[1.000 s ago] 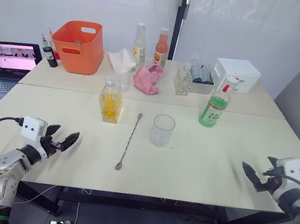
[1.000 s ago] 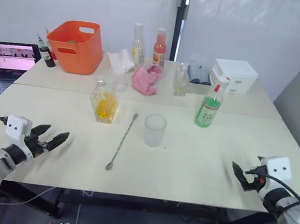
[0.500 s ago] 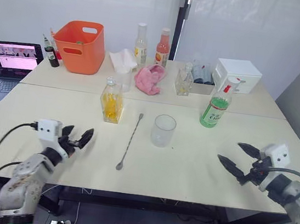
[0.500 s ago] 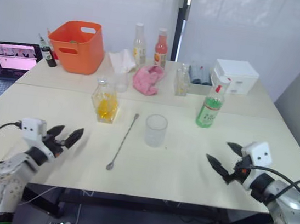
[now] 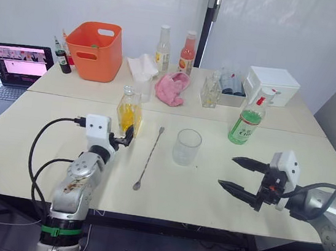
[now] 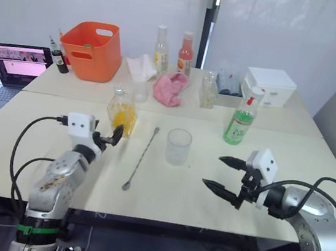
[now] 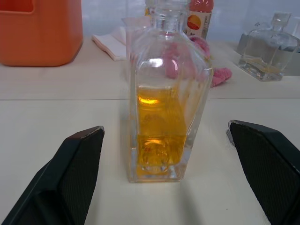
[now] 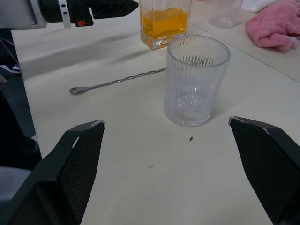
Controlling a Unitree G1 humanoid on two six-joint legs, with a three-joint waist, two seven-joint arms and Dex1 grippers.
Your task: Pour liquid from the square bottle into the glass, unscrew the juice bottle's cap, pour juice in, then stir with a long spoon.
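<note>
My left gripper should grab the square bottle by its body (image 7: 161, 126) next, so the square bottle's neck (image 7: 169, 19) stays free to pour into the glass.
The square bottle (image 5: 127, 113) with orange-yellow liquid stands left of centre on the table. My left gripper (image 5: 123, 138) is open just in front of it; in the left wrist view the bottle (image 7: 161, 122) stands ahead of the spread fingers (image 7: 79, 164), untouched. The glass (image 5: 187, 146) stands empty at the centre, and the long spoon (image 5: 149, 157) lies flat between bottle and glass. My right gripper (image 5: 227, 171) is open, pointing at the glass (image 8: 197, 79) from the right, a short way off. The juice bottle (image 5: 247, 120) with green juice and its cap (image 5: 264, 95) on stands at the right.
Along the back are an orange basket (image 5: 92, 50), a laptop (image 5: 18, 62), small dark bottles (image 5: 59, 55), a frosted cup (image 5: 142, 88), two tall slim bottles (image 5: 163, 41), a pink cloth (image 5: 172, 87), a faceted glass bottle (image 5: 210, 91) and a white box (image 5: 272, 85).
The left gripper has moved forward and right, up to the square bottle. The right gripper has swung in toward the glass, and its fingers are still spread as a second ago.
</note>
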